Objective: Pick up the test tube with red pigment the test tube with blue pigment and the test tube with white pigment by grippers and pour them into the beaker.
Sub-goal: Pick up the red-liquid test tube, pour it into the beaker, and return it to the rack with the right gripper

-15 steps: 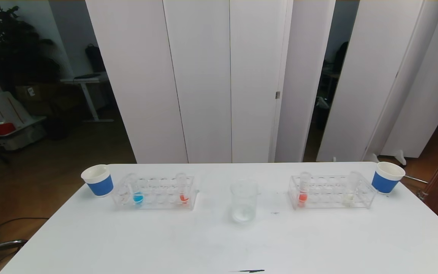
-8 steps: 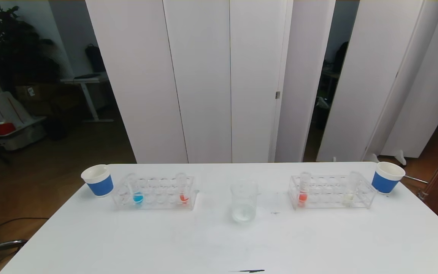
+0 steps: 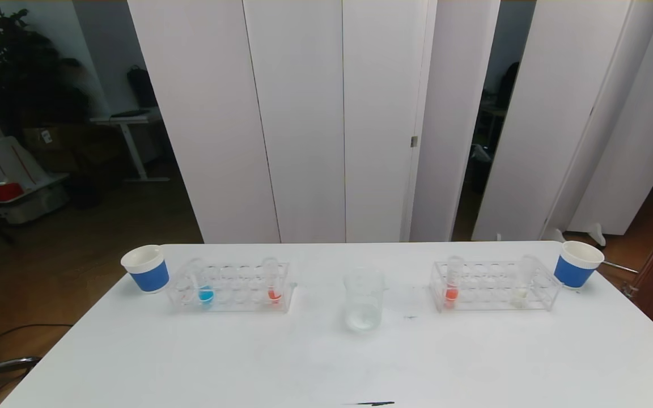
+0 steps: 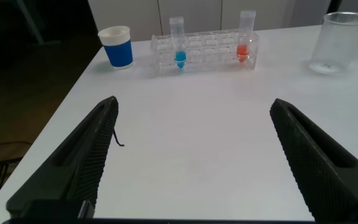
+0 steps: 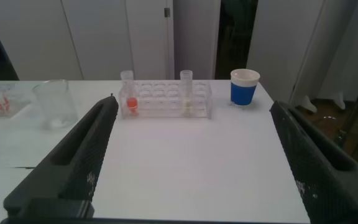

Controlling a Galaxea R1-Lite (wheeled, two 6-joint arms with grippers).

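Note:
The red-pigment tube is held by the rack around its lower length, so my right gripper should next grab the tube by its open upper end (image 3: 455,263) (image 5: 127,76) to pour it.
The clear beaker (image 3: 364,300) stands mid-table between two clear racks. In the left rack (image 3: 230,288) are the test tube with blue pigment (image 3: 206,292) and a test tube with red pigment (image 3: 274,289). The right rack (image 3: 494,286) holds another red-pigment tube (image 3: 451,290) and the test tube with white pigment (image 3: 522,290). Neither arm shows in the head view. My left gripper (image 4: 193,109) hangs open over bare table short of the blue tube (image 4: 179,53). My right gripper (image 5: 191,109) is open too, short of the white tube (image 5: 186,96).
A blue-and-white paper cup (image 3: 146,268) stands at the left rack's outer end, and another cup (image 3: 577,263) stands beside the right rack. White folding screens rise behind the table's far edge. A small dark mark (image 3: 372,403) lies near the front edge.

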